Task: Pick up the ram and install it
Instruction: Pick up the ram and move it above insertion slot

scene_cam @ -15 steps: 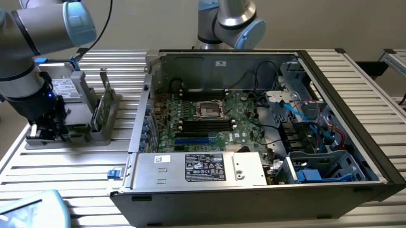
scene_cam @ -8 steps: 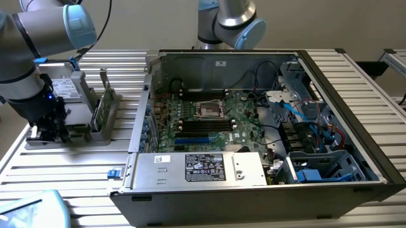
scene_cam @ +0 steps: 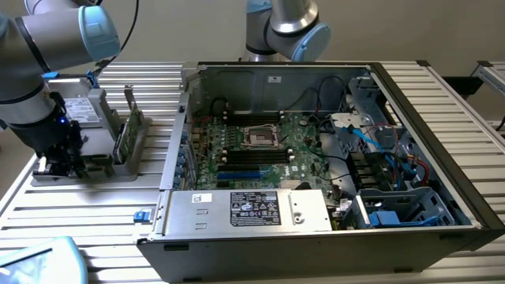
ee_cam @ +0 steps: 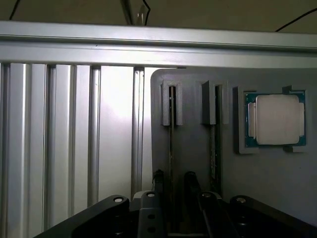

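My gripper pinches the ram by its open middle part point(ee_cam: 172, 181) next, where both sides are free. The holder's grey post wraps the ram's end.
The ram point(ee_cam: 171, 148) stands on edge in a slot of the grey holder point(ee_cam: 193, 158), seen as a thin dark strip. A second similar stick point(ee_cam: 214, 148) stands in the neighbouring slot. My gripper point(ee_cam: 174, 182) is open just above the holder, with one dark finger point(ee_cam: 158, 179) on each side of the first stick's near end. In the exterior view the gripper point(scene_cam: 59, 165) hangs low over the holder point(scene_cam: 106, 160) on the exterior view's left, beside the open computer case point(scene_cam: 316, 154).
A square silver processor chip point(ee_cam: 275, 121) lies in a pocket of the holder. A wider green card with a metal bracket point(scene_cam: 126, 133) stands upright on it. The motherboard point(scene_cam: 261, 148) lies open inside the case. Another arm point(scene_cam: 284, 23) stands behind.
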Controlling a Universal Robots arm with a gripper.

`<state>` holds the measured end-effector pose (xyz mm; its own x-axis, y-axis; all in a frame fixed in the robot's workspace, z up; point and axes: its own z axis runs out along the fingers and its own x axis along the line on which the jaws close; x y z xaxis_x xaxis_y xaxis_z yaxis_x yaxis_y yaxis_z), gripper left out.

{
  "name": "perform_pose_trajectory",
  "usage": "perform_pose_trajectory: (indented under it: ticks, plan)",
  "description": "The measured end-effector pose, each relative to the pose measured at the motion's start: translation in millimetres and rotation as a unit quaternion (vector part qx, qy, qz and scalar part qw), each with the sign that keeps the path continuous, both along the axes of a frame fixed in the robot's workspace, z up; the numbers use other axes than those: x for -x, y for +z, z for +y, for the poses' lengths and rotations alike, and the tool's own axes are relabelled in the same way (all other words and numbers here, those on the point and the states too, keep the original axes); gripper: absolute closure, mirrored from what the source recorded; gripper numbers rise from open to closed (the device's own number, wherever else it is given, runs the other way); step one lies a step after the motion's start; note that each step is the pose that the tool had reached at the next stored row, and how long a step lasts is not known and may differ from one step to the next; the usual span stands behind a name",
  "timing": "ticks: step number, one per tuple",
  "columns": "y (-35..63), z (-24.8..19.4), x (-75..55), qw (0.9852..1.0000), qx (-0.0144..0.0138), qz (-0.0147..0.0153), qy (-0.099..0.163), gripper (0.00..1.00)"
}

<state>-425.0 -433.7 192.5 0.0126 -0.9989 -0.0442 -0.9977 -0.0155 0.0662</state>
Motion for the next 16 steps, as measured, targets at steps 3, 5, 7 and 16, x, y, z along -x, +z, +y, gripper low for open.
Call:
perform_pose_trajectory:
  ticks: [3,5,7,16]
  plan:
    - [0.0,0.0,0.0,1.0000,0.0000,0.0001,0.000,0.69]
    - [0.0,0.0,0.0,1.0000,0.0000,0.0002,0.000,0.69]
    - [0.0,0.0,0.0,1.0000,0.0000,0.0004,0.000,0.71]
    - [0.0,0.0,-0.1,1.0000,0.0000,0.0007,0.000,0.86]
